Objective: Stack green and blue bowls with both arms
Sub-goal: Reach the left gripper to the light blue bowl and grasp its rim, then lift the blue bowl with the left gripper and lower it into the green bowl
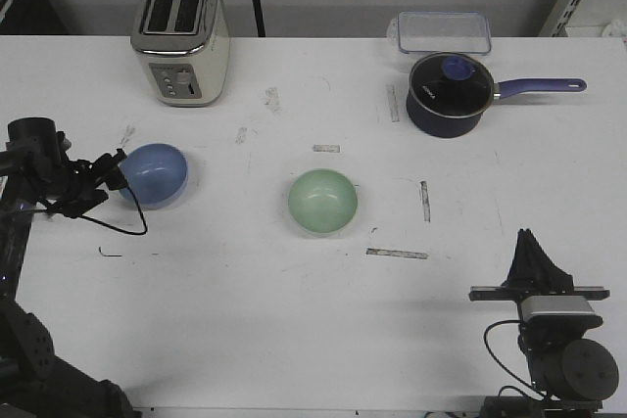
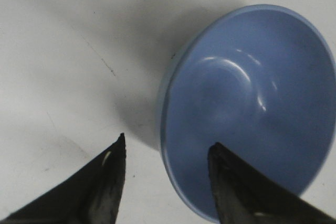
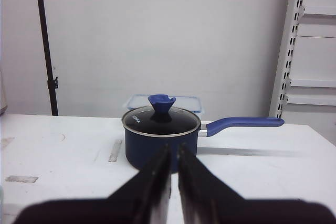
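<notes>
My left fingers would miss the blue bowl's rim below if they closed now. I should lower my left gripper about 4 cm first, then close on the rim.
The light blue bowl (image 1: 155,175) sits on the white table at the left. It fills the right half of the left wrist view (image 2: 252,98). My left gripper (image 1: 119,169) (image 2: 168,140) is open at the bowl's left rim. One finger (image 2: 239,192) is over the bowl's inside and the other finger (image 2: 107,184) is outside, with the rim still below the gap between them. The pale green bowl (image 1: 322,202) sits upright and alone at the table's middle. My right gripper (image 1: 530,242) (image 3: 174,148) is shut and empty near the front right, far from both bowls.
A cream toaster (image 1: 181,36) stands at the back left. A dark navy saucepan (image 1: 449,93) (image 3: 161,135) with a lid and long handle stands at the back right. A clear container (image 1: 443,31) lies behind it. Tape strips (image 1: 397,254) mark the table.
</notes>
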Available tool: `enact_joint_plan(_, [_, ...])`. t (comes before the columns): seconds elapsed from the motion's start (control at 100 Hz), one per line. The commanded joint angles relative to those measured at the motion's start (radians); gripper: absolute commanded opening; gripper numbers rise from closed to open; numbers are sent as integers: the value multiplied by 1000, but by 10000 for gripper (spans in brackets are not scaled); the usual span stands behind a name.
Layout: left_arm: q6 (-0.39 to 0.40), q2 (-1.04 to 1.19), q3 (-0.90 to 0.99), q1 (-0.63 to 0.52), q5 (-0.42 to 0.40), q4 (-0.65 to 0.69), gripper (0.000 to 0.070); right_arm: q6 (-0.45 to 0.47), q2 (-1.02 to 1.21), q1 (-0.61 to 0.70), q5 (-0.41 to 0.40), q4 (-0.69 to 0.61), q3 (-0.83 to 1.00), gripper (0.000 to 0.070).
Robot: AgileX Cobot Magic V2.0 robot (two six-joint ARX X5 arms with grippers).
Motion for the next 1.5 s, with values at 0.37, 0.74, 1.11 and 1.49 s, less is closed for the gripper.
enact_joint_plan(0.37, [11, 143, 22, -36, 5, 95, 326, -4, -3, 0, 0, 11, 2, 14])
enact_joint_plan(0.74, [4, 163, 24, -42, 2, 113, 1, -4, -3, 0, 0, 11, 2, 14])
enact_joint_plan(1.11, [6, 163, 135, -94, 6, -21, 1, -4, -3, 0, 0, 11, 2, 14])
enact_joint_plan(1.49, [-5, 163, 297, -407, 5, -98, 2, -4, -3, 0, 0, 11, 2, 13])
